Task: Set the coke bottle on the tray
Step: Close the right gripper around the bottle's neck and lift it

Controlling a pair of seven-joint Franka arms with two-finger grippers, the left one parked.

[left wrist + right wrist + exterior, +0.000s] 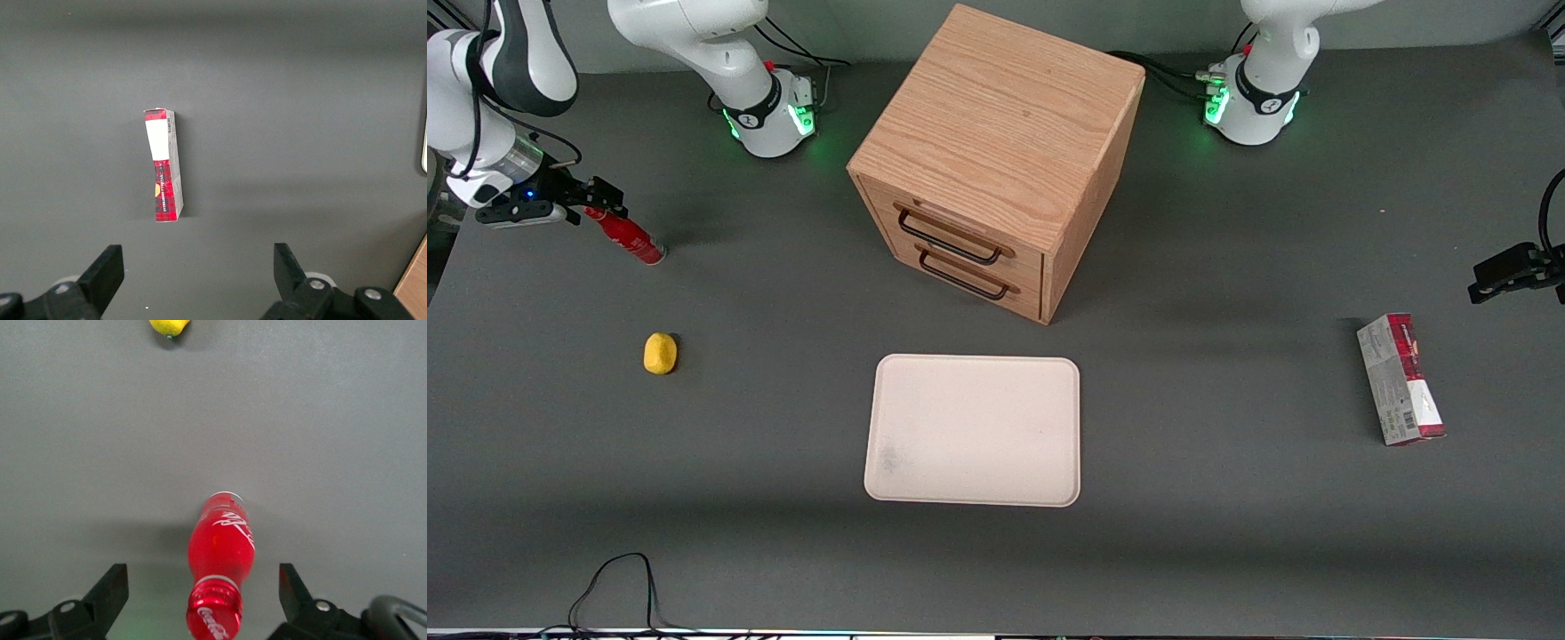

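I should next set the coke bottle on the tray [972,430], so I need to grab the bottle with my right gripper by its red end with the cap [598,214].
The coke bottle [630,236] is small, red, with a red cap, and stands on the dark table toward the working arm's end; in the right wrist view the bottle [222,547] shows with its cap toward the camera. My right gripper [587,206] hangs just above the bottle's cap. Its fingers are open, one on each side of the cap without touching it, as the right wrist view of the gripper [202,577] shows. The cream tray [972,430] lies flat and bare in the middle of the table, nearer the front camera than the cabinet.
A wooden two-drawer cabinet [996,151] stands mid-table, drawers shut. A small yellow fruit [660,353] lies nearer the front camera than the bottle and shows in the right wrist view [168,325]. A red-and-grey carton [1400,380] lies toward the parked arm's end.
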